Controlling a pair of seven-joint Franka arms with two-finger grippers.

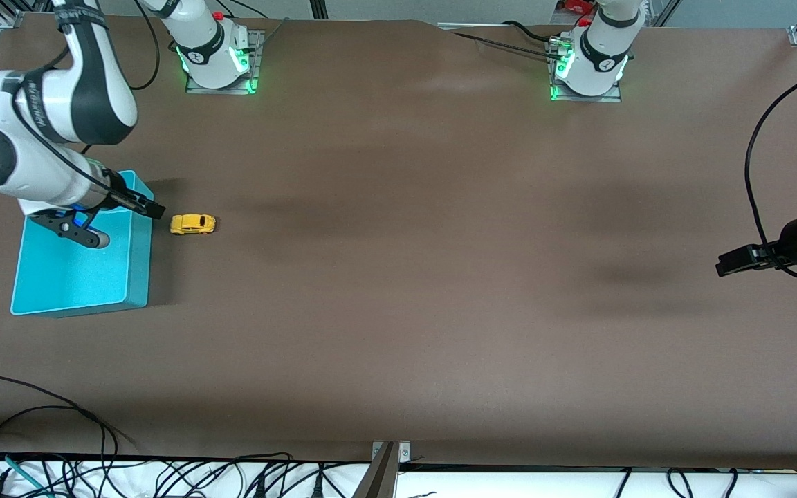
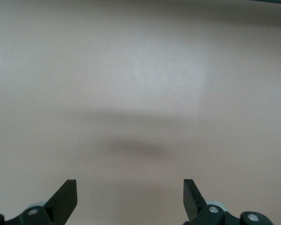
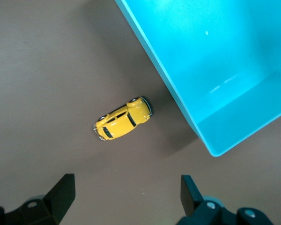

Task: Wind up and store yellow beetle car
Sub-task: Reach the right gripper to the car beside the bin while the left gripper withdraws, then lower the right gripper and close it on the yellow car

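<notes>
Next, my right gripper grabs the yellow beetle car's [image 1: 192,223] two long sides, to store it in the turquoise bin.
The yellow beetle car [image 1: 192,223] [image 3: 122,119] stands on its wheels on the brown table, close beside the turquoise bin [image 1: 137,277] [image 3: 253,112] on the side toward the left arm's end. My right gripper [image 1: 153,207] [image 3: 126,197] hangs open over the bin's edge by the car, with nothing between its fingers. The bin looks empty where it shows. My left gripper [image 1: 727,266] [image 2: 130,199] waits open over bare table at the left arm's end, holding nothing.
The right arm's wrist and gripper [image 1: 39,138] reach over the bin's part farthest from the front camera. Loose cables [image 1: 59,443] lie along the table's near edge. Brown table [image 1: 405,277] stretches between the car and the left gripper.
</notes>
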